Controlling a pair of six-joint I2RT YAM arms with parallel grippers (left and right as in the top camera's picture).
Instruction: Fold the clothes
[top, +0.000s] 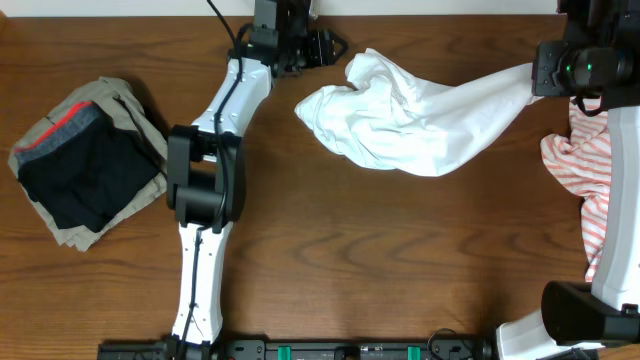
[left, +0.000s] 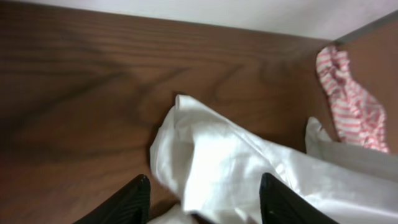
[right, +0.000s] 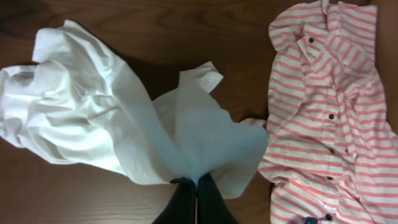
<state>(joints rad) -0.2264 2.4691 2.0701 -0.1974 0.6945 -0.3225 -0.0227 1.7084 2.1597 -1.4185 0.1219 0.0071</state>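
Observation:
The white garment (top: 410, 115) needs to be spread between both grippers for folding, so my left gripper should grab it next by its raised fold opposite my right gripper.
A crumpled white garment (top: 410, 115) lies across the back middle of the table. My right gripper (right: 197, 182) is shut on one edge of it and holds that edge up at the right (top: 530, 78); the cloth (right: 93, 118) stretches from the fingers down to the table. My left gripper (left: 205, 190) is open above the garment's left end (left: 211, 155), its fingers on either side of a fold, at the back of the table (top: 325, 47).
A red-and-white striped shirt (top: 590, 165) lies at the right edge, and it also shows in the right wrist view (right: 329, 106) and the left wrist view (left: 348, 102). A folded stack of dark and khaki clothes (top: 85, 160) sits at the left.

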